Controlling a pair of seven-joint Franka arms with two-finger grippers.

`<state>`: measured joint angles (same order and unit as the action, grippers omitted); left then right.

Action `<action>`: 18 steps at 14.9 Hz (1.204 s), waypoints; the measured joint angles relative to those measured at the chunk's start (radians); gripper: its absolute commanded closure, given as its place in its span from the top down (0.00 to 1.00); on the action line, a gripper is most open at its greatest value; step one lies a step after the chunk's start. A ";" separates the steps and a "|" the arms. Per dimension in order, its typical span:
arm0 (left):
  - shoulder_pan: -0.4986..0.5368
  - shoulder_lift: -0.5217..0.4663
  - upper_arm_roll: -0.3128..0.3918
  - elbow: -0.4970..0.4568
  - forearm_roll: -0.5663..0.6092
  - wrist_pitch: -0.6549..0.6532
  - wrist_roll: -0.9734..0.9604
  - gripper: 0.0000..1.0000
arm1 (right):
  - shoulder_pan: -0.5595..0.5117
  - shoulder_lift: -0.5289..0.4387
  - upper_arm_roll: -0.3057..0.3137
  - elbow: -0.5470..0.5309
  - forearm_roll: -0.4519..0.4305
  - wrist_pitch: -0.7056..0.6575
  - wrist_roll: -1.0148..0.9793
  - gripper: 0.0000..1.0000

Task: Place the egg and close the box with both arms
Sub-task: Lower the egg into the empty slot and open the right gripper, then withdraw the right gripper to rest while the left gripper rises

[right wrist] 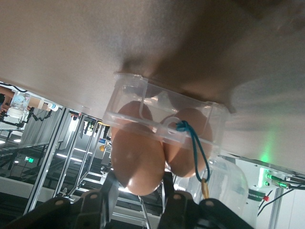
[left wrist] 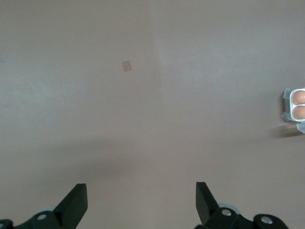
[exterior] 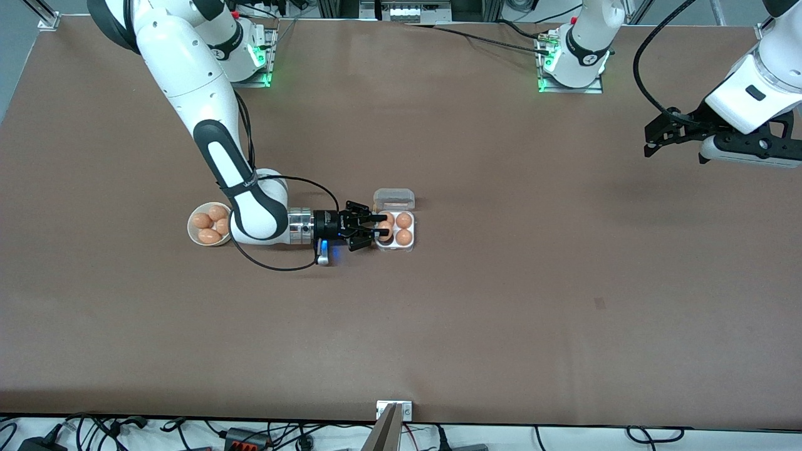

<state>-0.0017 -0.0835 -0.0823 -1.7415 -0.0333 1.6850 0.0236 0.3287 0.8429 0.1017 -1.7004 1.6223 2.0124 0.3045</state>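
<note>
The robot's right gripper should open now, because the brown egg is at the carton's cell [exterior: 385,239].
The box [exterior: 410,246] is a small white egg carton whose clear lid [exterior: 394,199] stands open on its edge farther from the front camera. My right gripper [exterior: 383,225] reaches in from the right arm's end and is shut on a brown egg [exterior: 386,228] at the box's cells on that end. In the right wrist view that egg [right wrist: 138,162] sits between the fingers [right wrist: 110,188], with the box [right wrist: 167,112] and another egg [right wrist: 188,140] just past it. My left gripper [exterior: 649,143] waits open in the air over the left arm's end of the table; its wrist view shows it [left wrist: 139,191] holding nothing.
A round white bowl [exterior: 191,225] with several brown eggs sits beside the right arm's wrist, toward the right arm's end. The box [left wrist: 286,102] shows at the edge of the left wrist view. A small mark [exterior: 599,303] lies on the brown table.
</note>
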 measured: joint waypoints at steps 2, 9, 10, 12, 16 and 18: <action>0.000 0.000 0.000 0.000 0.000 0.000 0.000 1.00 | 0.004 0.000 0.000 0.002 0.001 0.004 0.000 0.65; 0.000 0.000 0.001 0.000 0.000 -0.027 0.000 1.00 | 0.014 -0.003 0.002 0.022 0.009 0.014 -0.003 1.00; 0.000 0.000 0.001 0.000 0.000 -0.032 0.000 1.00 | 0.015 -0.008 0.002 0.024 0.006 0.014 -0.010 1.00; 0.000 0.000 0.001 0.000 0.000 -0.046 0.000 1.00 | 0.015 -0.046 0.000 0.023 -0.018 0.016 -0.018 1.00; 0.001 0.000 0.001 0.000 0.000 -0.089 0.000 1.00 | -0.035 -0.254 -0.035 -0.007 -0.239 0.027 -0.009 1.00; 0.001 0.003 0.001 0.000 0.000 -0.097 0.000 1.00 | -0.098 -0.373 -0.040 -0.047 -0.370 0.025 -0.005 1.00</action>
<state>-0.0007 -0.0804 -0.0813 -1.7412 -0.0333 1.5877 0.0236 0.2311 0.4695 0.0621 -1.7475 1.2523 2.0377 0.2993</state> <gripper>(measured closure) 0.000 0.000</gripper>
